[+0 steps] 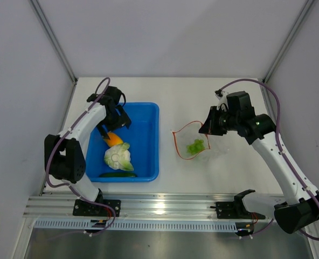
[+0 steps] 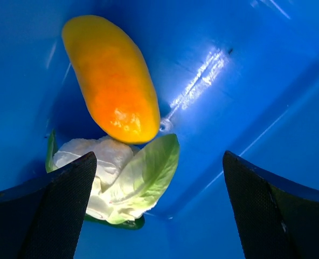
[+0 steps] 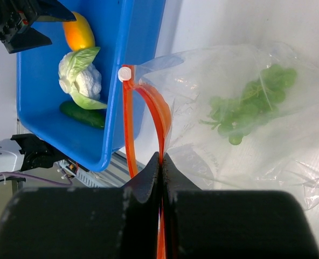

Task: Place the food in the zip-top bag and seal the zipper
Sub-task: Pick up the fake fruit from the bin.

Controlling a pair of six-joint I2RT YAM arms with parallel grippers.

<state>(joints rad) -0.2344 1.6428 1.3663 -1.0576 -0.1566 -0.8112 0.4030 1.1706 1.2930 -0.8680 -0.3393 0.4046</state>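
Observation:
My left gripper grabs the orange-yellow fruit [image 1: 113,138] across its wide end beside the cauliflower next. The narrower end stays free to enter the bag.
The orange-yellow fruit [image 1: 113,138], the cauliflower head [image 1: 118,156] and the dark green cucumber [image 1: 118,174] lie in the blue tray [image 1: 148,141]. My left gripper [image 1: 114,121] hangs open over the tray, the fruit [image 2: 112,78] just beyond its fingers [image 2: 51,208] and the cauliflower [image 2: 124,181] beside the left one. The clear zip-top bag [image 1: 194,143] lies right of the tray with the grape bunch [image 1: 195,145] inside. My right gripper [image 3: 161,162] is shut on one side of the orange-red zipper [image 3: 151,108], holding the mouth open. The grapes [image 3: 251,102] show through the plastic.
The blue tray's right wall [image 3: 124,48] stands close to the bag's mouth. A white slider tab [image 3: 125,74] sits at the zipper's far end. A metal rail [image 1: 165,208] runs along the table's near edge.

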